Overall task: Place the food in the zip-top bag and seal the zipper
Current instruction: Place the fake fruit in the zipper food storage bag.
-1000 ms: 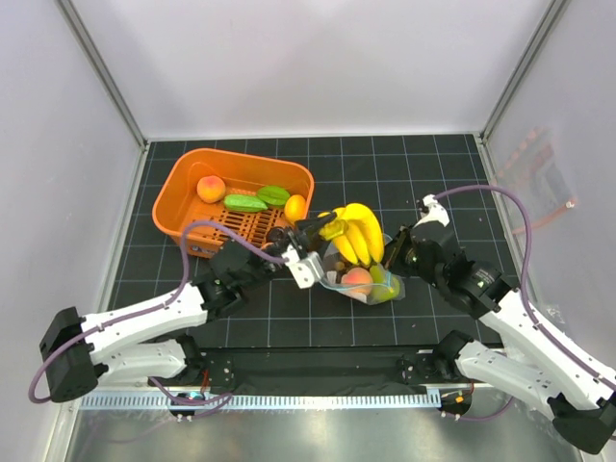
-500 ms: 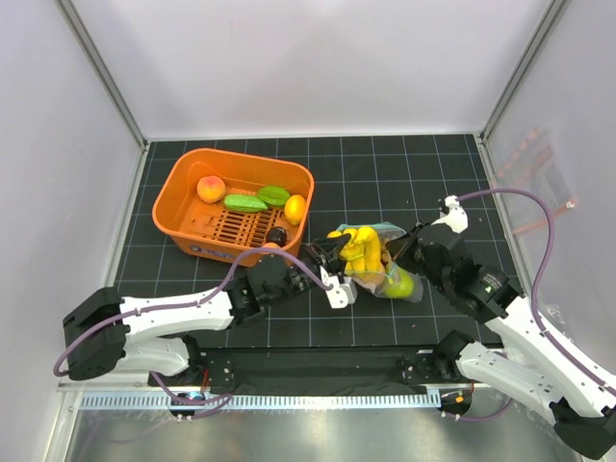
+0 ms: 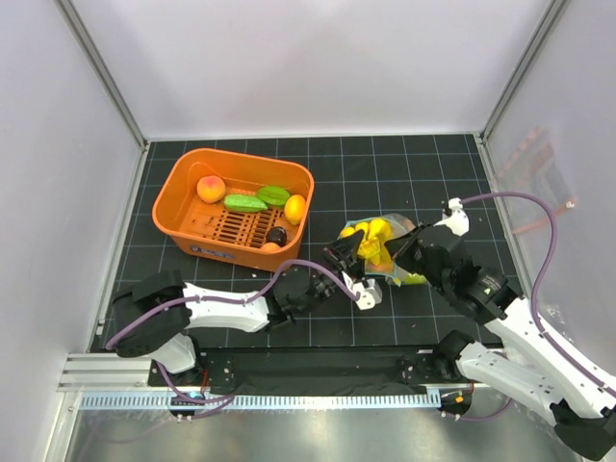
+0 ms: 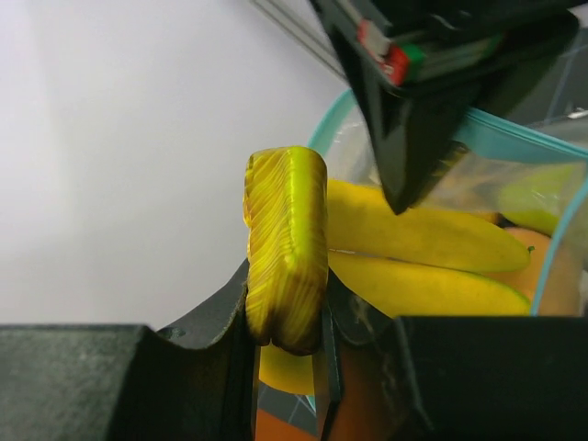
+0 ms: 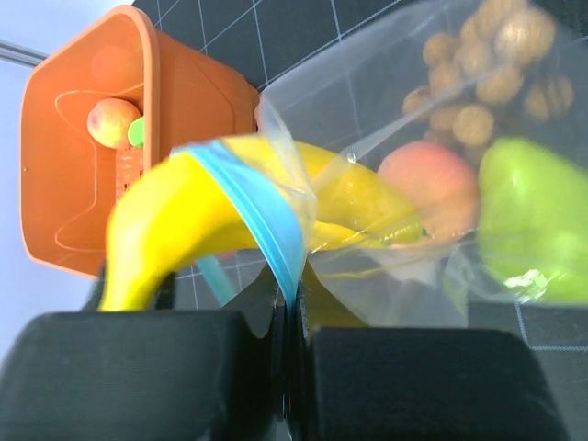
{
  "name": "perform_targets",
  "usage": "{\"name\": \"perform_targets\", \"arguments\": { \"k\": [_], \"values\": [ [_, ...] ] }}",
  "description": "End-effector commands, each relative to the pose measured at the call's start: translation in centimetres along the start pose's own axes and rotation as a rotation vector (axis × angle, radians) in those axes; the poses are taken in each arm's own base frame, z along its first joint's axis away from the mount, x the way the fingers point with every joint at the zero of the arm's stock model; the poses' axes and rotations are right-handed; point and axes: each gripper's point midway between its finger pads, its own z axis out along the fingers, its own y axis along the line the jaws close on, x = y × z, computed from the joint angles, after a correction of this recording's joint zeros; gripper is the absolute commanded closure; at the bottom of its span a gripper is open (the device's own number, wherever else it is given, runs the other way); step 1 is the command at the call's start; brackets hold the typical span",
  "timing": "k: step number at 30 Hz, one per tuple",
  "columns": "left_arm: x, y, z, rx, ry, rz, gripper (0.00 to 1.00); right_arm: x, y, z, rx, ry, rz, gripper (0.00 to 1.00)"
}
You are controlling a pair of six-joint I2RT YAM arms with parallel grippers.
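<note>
I need to keep holding the bananas with my left gripper and should lower them about 6 cm and move them about 4 cm to the right before letting go. The bananas would end up partly outside the bag if I opened now.
The clear zip-top bag [image 3: 402,262] lies right of centre; it holds a peach [image 5: 427,179], a green piece [image 5: 533,220] and brown balls [image 5: 478,64]. My left gripper [image 3: 348,260] is shut on the stem [image 4: 287,248] of the yellow banana bunch [image 3: 372,241], whose fruits [image 4: 413,239] reach into the bag's mouth. My right gripper [image 3: 404,252] is shut on the teal zipper strip [image 5: 266,220] at the mouth edge, holding it up over the bananas [image 5: 175,230]. The strip also shows in the left wrist view [image 4: 514,138].
The orange basket [image 3: 173,178] stands at the back left with a peach [image 3: 211,188], two green pieces [image 3: 245,203], a lemon [image 3: 295,208] and a dark item [image 3: 277,234]. Another clear bag with a pink-red strip [image 3: 539,178] leans on the right wall.
My left arm has stretched right and low, carrying the banana bunch down from above the bag into its mouth. The bag and my right gripper shifted slightly right.
</note>
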Motion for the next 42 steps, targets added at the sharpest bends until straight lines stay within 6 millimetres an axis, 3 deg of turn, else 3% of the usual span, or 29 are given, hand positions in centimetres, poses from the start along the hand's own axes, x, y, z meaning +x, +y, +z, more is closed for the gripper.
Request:
{"name": "perform_targets", "arguments": {
  "k": [1,9,15,17,22,24,28,31,36,42],
  "values": [
    [-3.1,7.0,-0.1,-0.288,-0.083,-0.05,1.0,-1.3,1.4,-0.3,-0.049,-0.051,0.059,0.99],
    [-3.9,7.3,-0.5,-0.283,-0.117,-0.02,1.0,-1.8,0.4,-0.5,-0.03,-0.09,0.065,0.99],
    [-3.0,3.6,0.8,-0.232,-0.118,0.002,1.0,-1.2,1.3,-0.8,-0.066,-0.051,0.086,0.99],
    [-2.9,3.2,0.9,-0.251,-0.137,-0.01,1.0,-1.5,0.9,-0.8,-0.057,-0.066,0.089,0.99],
    [-1.8,-0.6,2.0,-0.183,-0.118,-0.036,1.0,-1.7,0.1,-0.9,-0.045,-0.093,0.095,0.99],
    [-1.8,-1.2,2.1,-0.193,-0.101,-0.052,0.99,-1.7,-0.2,-0.9,-0.037,-0.101,0.093,0.99],
    [-2.6,0.3,2.1,-0.281,-0.082,-0.091,0.5,-2.1,-0.5,-1.0,-0.02,-0.12,0.087,0.99],
    [-3.4,0.5,1.5,-0.283,-0.087,-0.114,0.36,-2.5,-1.0,-1.1,-0.008,-0.147,0.091,0.99],
    [-3.7,1.6,0.6,-0.295,-0.08,-0.148,0.33,-2.6,-1.6,-1.1,0.005,-0.165,0.085,0.99],
    [-4.2,2.1,0.2,-0.214,-0.043,-0.168,0.44,-2.3,-2.3,-0.9,0.028,-0.163,0.067,0.99]
  ]
}}
